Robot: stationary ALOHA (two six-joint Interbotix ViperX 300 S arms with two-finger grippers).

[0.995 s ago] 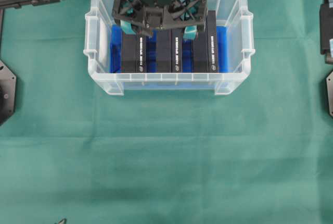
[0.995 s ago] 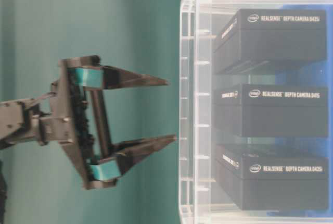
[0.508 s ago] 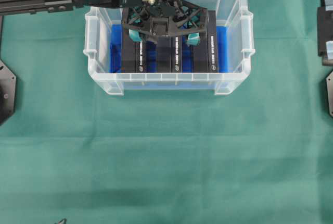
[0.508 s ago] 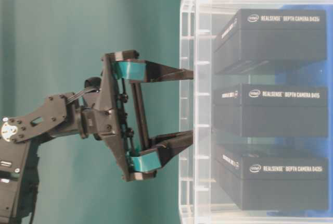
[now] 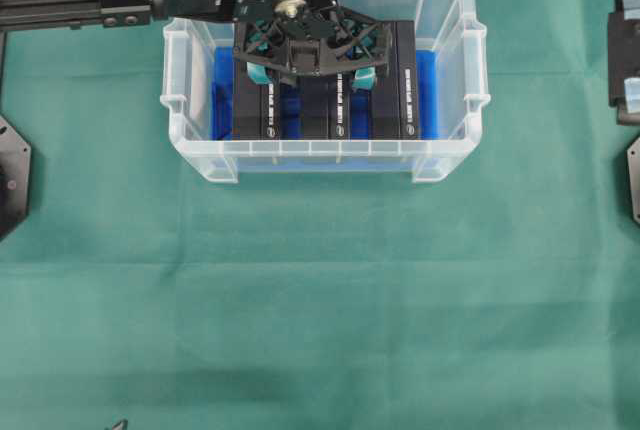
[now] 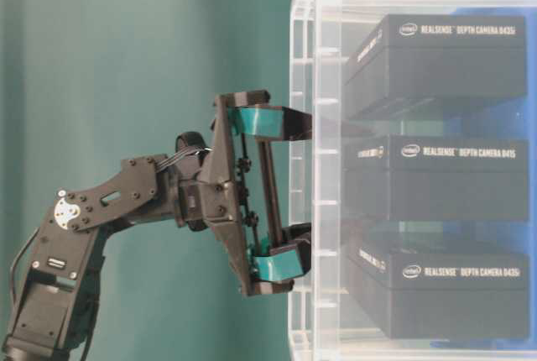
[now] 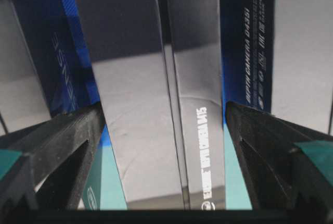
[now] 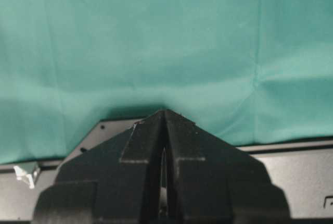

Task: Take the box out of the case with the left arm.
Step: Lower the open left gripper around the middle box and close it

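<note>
I need to grab the middle box (image 5: 325, 115) next with my left gripper by its two long sides, to take the box out of the case.
The case (image 5: 320, 148) is a clear plastic bin with a blue floor, standing at the table's far middle. Three black boxes stand side by side on edge in it. My left gripper (image 5: 311, 75) reaches down into the case and is open, with one finger on each side of the middle box (image 5: 325, 115). In the left wrist view that box (image 7: 156, 104) sits between the black fingers (image 7: 62, 140), and a gap shows on both sides. The table-level view shows the left gripper (image 6: 304, 178) at the case wall (image 6: 306, 8). My right gripper (image 8: 164, 114) is shut over the green cloth.
The left box (image 5: 250, 115) and the right box (image 5: 395, 100) flank the middle one closely. The right arm (image 5: 625, 50) rests at the table's right edge. Black base plates (image 5: 12, 175) lie at both side edges. Green cloth covers the table.
The left gripper has come down from above the case rim into the case, its open fingers now either side of the middle box. The boxes have not moved.
</note>
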